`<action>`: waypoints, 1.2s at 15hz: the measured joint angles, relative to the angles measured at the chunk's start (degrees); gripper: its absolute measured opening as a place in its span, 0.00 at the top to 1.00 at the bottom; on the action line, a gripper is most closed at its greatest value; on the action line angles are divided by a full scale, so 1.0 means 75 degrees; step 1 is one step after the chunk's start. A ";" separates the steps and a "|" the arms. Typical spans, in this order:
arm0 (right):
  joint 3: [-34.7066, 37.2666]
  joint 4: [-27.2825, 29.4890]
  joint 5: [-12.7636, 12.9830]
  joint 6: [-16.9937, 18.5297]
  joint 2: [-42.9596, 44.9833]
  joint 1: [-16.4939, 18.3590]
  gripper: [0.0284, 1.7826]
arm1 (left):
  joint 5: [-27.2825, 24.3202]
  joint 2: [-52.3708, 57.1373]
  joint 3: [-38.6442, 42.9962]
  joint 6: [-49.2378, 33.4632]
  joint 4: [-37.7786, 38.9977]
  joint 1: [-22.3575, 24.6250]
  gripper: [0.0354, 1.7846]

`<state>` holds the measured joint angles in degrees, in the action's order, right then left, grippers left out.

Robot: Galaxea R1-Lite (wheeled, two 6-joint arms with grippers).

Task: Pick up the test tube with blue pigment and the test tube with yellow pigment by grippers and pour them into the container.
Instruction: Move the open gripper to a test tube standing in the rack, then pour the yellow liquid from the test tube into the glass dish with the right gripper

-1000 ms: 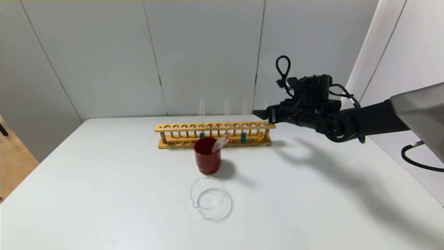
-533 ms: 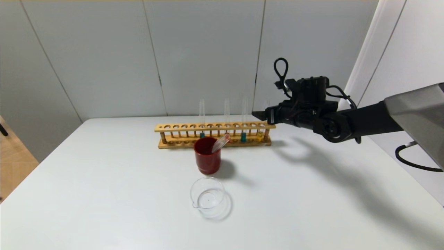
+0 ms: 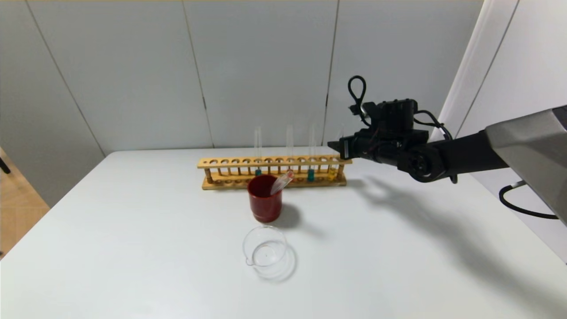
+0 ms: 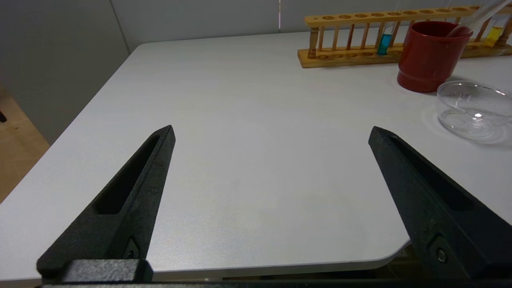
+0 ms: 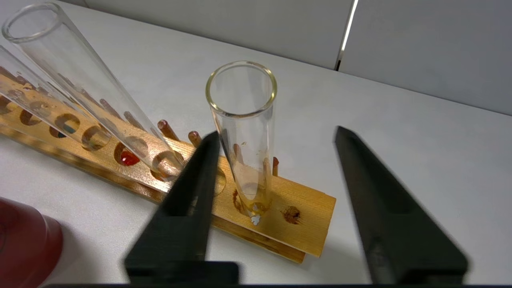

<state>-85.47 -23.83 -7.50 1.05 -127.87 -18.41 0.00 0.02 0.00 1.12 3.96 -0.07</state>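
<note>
The wooden rack surrounds the lower end of the yellow tube, so my right gripper will next grab the tube by its bare upper glass below the tube's rim.
The test tube with yellow pigment stands in the end hole of the wooden rack. My right gripper is open around its upper part. One finger sits right beside the glass and the other is well apart from it. In the head view the right gripper is level with the yellow tube at the rack's right end. The test tube with blue pigment stands two holes to its left. The container, a clear glass dish, sits in front of the red cup. My left gripper is open over the table's near left corner.
A dark-red cup with a tube leaning in it stands between rack and dish. The rack also holds a tube with a small darker-blue portion and one more tube. The wall is close behind the rack.
The right arm has edged slightly left at the rack's end. Its fingers have come closer together around the yellow tube.
</note>
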 joint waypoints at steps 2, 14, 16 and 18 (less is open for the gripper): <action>-0.0059 0.0011 -0.0003 0.0010 -0.0033 -0.0011 0.71 | 0.0000 0.0000 0.0000 0.0003 -0.0003 0.0003 0.04; -0.0046 -0.0115 0.0159 -0.0049 -0.0052 -0.0088 0.86 | 0.0000 0.0000 0.0000 0.0003 -0.0003 0.0000 0.04; -0.0063 -0.0195 0.0215 -0.0063 -0.0007 -0.0096 0.86 | 0.0000 0.0000 0.0000 0.0000 0.0000 -0.0003 0.04; -0.0096 -0.0577 0.0255 -0.0127 0.0067 -0.0106 0.86 | 0.0000 0.0000 0.0000 0.0000 0.0000 0.0000 0.04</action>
<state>-86.19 -28.16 -5.58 0.10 -127.37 -19.20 0.00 0.02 0.00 1.12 3.96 -0.07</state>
